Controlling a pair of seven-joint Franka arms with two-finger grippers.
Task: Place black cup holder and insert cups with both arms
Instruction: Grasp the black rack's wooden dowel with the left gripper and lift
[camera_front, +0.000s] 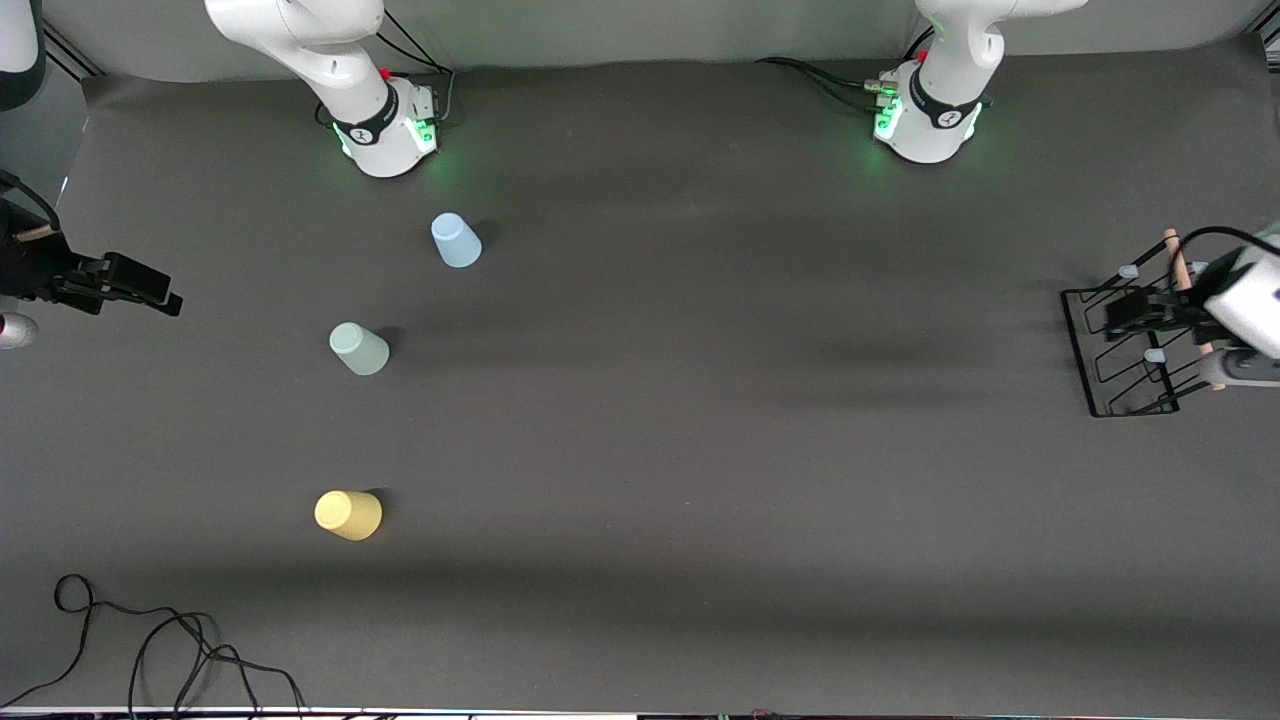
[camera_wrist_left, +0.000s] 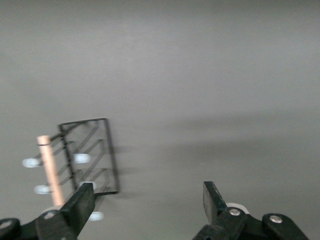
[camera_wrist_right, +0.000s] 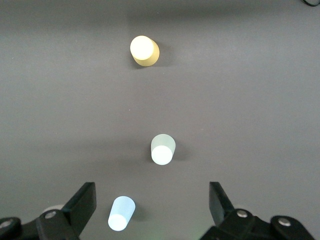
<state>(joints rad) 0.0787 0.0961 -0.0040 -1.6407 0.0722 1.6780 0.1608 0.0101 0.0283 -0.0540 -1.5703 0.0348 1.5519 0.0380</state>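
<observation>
The left gripper grips the black cup holder (camera_front: 1105, 345) by its wooden handle (camera_front: 1180, 265) next. Then it carries the holder into place for the cups.
The black cup holder (camera_front: 1105, 345) stands at the left arm's end of the table, its wooden handle (camera_front: 1180, 265) on top. My left gripper (camera_front: 1128, 312) hangs open over it, with nothing between its fingers. In the left wrist view the holder (camera_wrist_left: 95, 155) lies off to one side of the open gripper (camera_wrist_left: 148, 192). Three cups stand upside down toward the right arm's end: light blue (camera_front: 456, 241), pale green (camera_front: 359, 349) and yellow (camera_front: 348, 515). My right gripper (camera_front: 160, 290) waits open at that end, empty. Its wrist view shows the gripper (camera_wrist_right: 151, 192) above the blue (camera_wrist_right: 121, 213), green (camera_wrist_right: 162, 148) and yellow (camera_wrist_right: 144, 50) cups.
Both arm bases (camera_front: 390, 130) (camera_front: 925, 125) stand along the table edge farthest from the front camera. Loose black cables (camera_front: 150, 650) lie at the near corner on the right arm's end. Dark grey matting (camera_front: 700, 400) spreads between the cups and the holder.
</observation>
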